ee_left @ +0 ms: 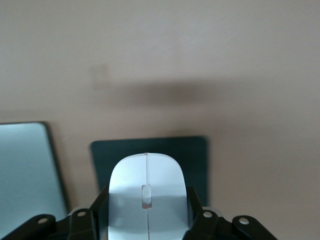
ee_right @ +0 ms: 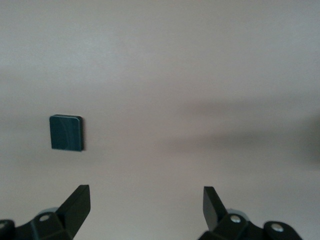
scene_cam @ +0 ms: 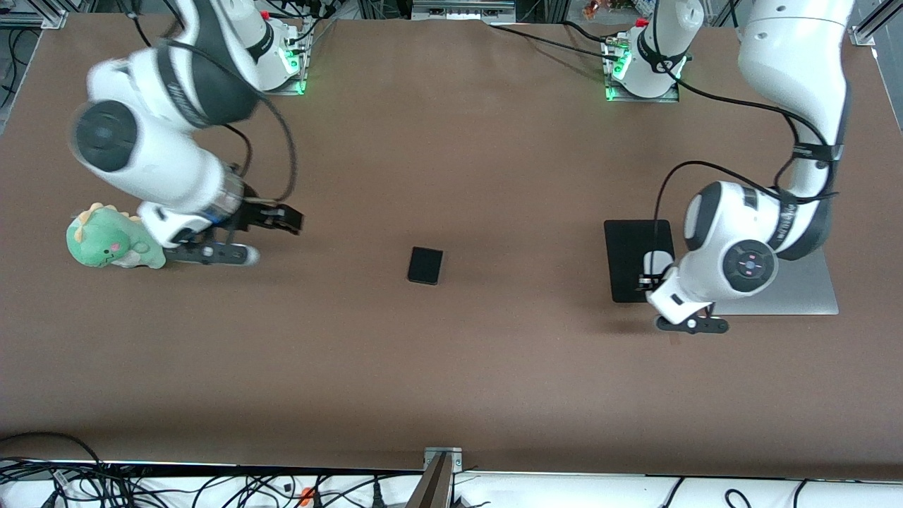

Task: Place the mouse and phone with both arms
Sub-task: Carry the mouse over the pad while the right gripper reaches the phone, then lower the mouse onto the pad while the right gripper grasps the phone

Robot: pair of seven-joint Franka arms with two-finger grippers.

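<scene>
The right gripper grabs the black phone by its long side edges next, to place it with its flat side left uncovered.
The white mouse (ee_left: 145, 192) sits between the fingers of my left gripper (ee_left: 146, 202), which is shut on it. It is over the black mat (ee_left: 200, 162), held clear above it. In the front view my left gripper (scene_cam: 655, 274) is over the mat (scene_cam: 628, 254) at the left arm's end of the table. The black phone (scene_cam: 425, 265) lies flat near the table's middle and also shows in the right wrist view (ee_right: 66, 132). My right gripper (scene_cam: 281, 219) is open and empty (ee_right: 146, 200), above the table toward the right arm's end, well apart from the phone.
A silver flat slab (scene_cam: 811, 293) lies beside the mat and partly under the left arm; it also shows in the left wrist view (ee_left: 25, 170). A green dinosaur plush (scene_cam: 106, 240) sits beside the right arm's wrist. Cables run along the table's front edge.
</scene>
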